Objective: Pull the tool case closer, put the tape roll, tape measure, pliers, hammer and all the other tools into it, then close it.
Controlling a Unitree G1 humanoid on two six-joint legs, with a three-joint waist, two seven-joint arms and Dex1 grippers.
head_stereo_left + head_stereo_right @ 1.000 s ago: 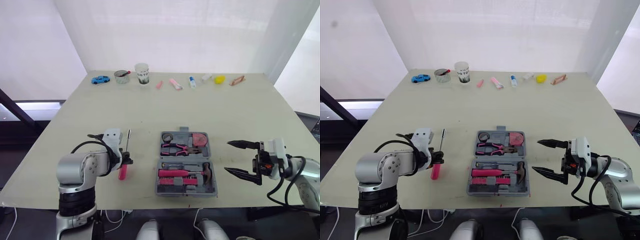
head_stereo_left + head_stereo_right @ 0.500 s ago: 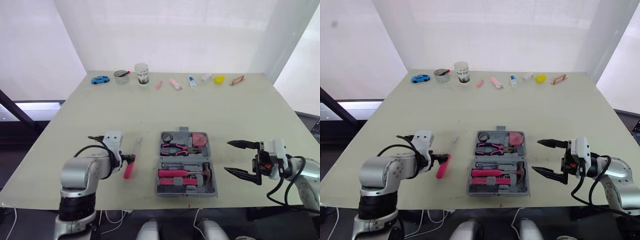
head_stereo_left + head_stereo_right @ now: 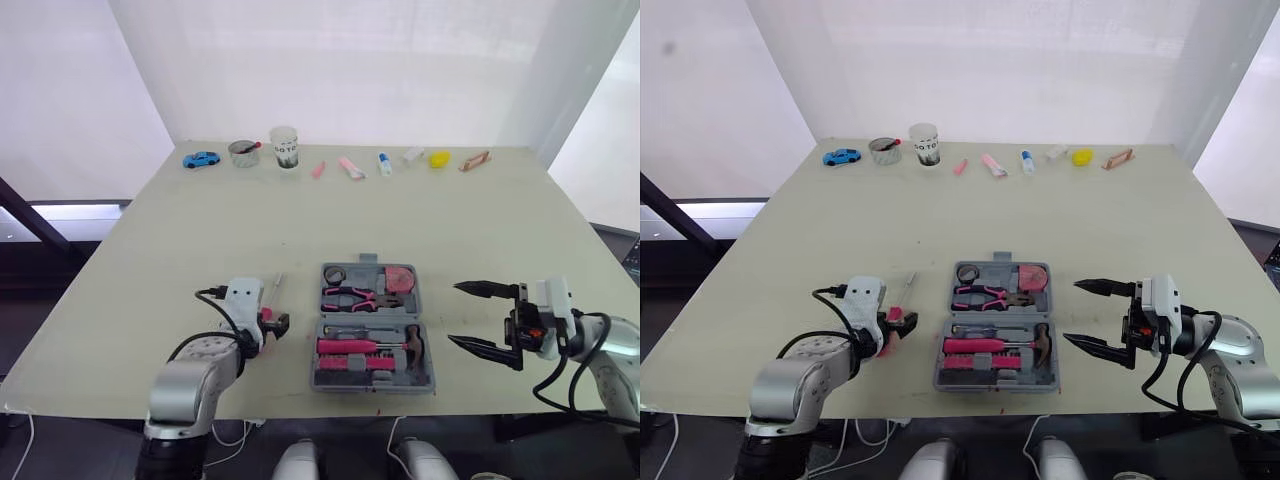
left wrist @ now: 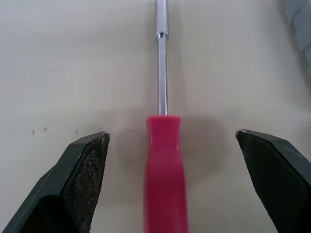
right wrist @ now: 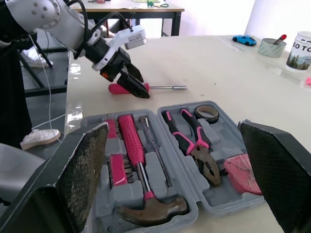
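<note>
The left gripper should next grab the screwdriver by its pink handle (image 4: 164, 174), and then the screwdriver can go into the tool case.
The grey tool case (image 3: 372, 327) lies open near the table's front edge. It holds the tape roll (image 3: 334, 274), pink-handled pliers (image 3: 360, 297), pink tape measure (image 3: 400, 279), hammer (image 3: 404, 346) and a clear-handled driver (image 5: 130, 141). Left of the case a pink-handled screwdriver (image 4: 165, 170) lies flat on the table, its shaft (image 3: 275, 288) pointing away from me. My left gripper (image 3: 270, 322) is open, with a finger on either side of the handle, touching neither. My right gripper (image 3: 480, 318) hangs open just right of the case, with nothing in it.
Along the table's far edge stand a blue toy car (image 3: 201, 159), a tin (image 3: 243, 152), a cup (image 3: 285, 146), small pink items and a yellow object (image 3: 439, 158). The case sits close to the front table edge (image 3: 330, 408).
My left arm swung right toward the case with the screwdriver, and the left gripper opened. The screwdriver now lies on the table closer to the case. The right arm has not moved.
</note>
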